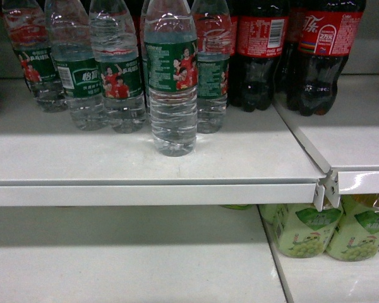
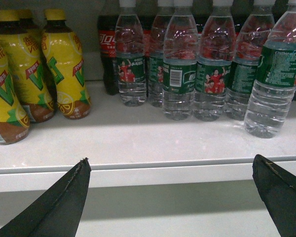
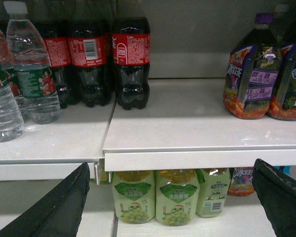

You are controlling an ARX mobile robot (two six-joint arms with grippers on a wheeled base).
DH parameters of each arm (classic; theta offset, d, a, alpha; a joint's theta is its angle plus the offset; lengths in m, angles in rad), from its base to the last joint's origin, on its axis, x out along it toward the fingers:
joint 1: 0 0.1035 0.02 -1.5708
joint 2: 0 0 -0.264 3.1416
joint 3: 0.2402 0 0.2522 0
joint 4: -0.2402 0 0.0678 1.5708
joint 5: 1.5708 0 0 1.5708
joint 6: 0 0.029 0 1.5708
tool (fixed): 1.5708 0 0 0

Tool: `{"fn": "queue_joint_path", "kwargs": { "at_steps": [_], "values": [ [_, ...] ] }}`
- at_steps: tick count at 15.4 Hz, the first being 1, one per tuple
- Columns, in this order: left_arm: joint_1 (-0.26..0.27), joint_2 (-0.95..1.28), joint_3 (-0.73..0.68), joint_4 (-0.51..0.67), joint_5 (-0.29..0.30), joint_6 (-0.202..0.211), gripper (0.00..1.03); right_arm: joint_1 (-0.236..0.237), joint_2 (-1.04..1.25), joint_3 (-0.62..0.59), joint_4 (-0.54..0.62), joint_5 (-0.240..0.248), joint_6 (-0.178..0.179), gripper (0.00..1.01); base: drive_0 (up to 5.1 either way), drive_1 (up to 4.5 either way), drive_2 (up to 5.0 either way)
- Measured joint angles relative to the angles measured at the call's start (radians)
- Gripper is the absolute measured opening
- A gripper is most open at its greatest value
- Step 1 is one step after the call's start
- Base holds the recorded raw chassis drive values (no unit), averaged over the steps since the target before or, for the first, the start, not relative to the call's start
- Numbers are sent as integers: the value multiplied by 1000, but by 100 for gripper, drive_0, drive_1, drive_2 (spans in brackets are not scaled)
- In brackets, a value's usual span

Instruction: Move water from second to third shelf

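Note:
The right gripper grabs the front clear bottle by its green-labelled middle (image 1: 171, 67) next, to move the water to the third shelf (image 1: 126, 271).
Several clear water bottles with green labels stand on the upper white shelf (image 1: 145, 164). One water bottle (image 1: 172, 82) stands alone in front of the row, nearest the shelf's edge. The left wrist view shows it at the right (image 2: 276, 74), and the right wrist view shows it at the far left (image 3: 0, 103). My left gripper (image 2: 170, 159) is open and empty, level with the shelf's front lip, left of and short of that bottle. My right gripper (image 3: 171, 164) is also open and empty, in front of the shelf edge further right. Neither gripper shows in the head view.
Dark cola bottles (image 1: 259, 50) stand right of the water. Yellow tea bottles (image 2: 64, 64) stand at the left and purple drinks (image 3: 251, 74) at the far right. On the lower shelf (image 1: 114, 265), green grape drinks (image 1: 303, 230) stand at the right.

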Motion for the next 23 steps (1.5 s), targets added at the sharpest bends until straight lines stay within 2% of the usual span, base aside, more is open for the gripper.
{"fn": "queue_joint_path", "kwargs": {
  "at_steps": [15,16,17,18,19,20,22,23],
  "values": [
    [0,0,0,0,0,0,98,0,0,0,0,0,0,98,0,0,0],
    [0,0,0,0,0,0,98,-16,3,4,-33,-53,48,98,0,0,0],
    [0,0,0,0,0,0,98,-28,32,4,-39,-126,161,98,0,0,0],
    [0,0,0,0,0,0,98,-50,73,11,16,-164,245,98,0,0,0],
    [0,0,0,0,0,0,98,-85,155,40,100,-187,287,98,0,0,0],
    [0,0,0,0,0,0,98,-113,243,70,187,-213,296,98,0,0,0],
    [0,0,0,0,0,0,98,-127,457,165,377,-253,286,98,0,0,0],
    [0,0,0,0,0,0,98,-124,569,231,461,-257,272,98,0,0,0]
  ]
}}
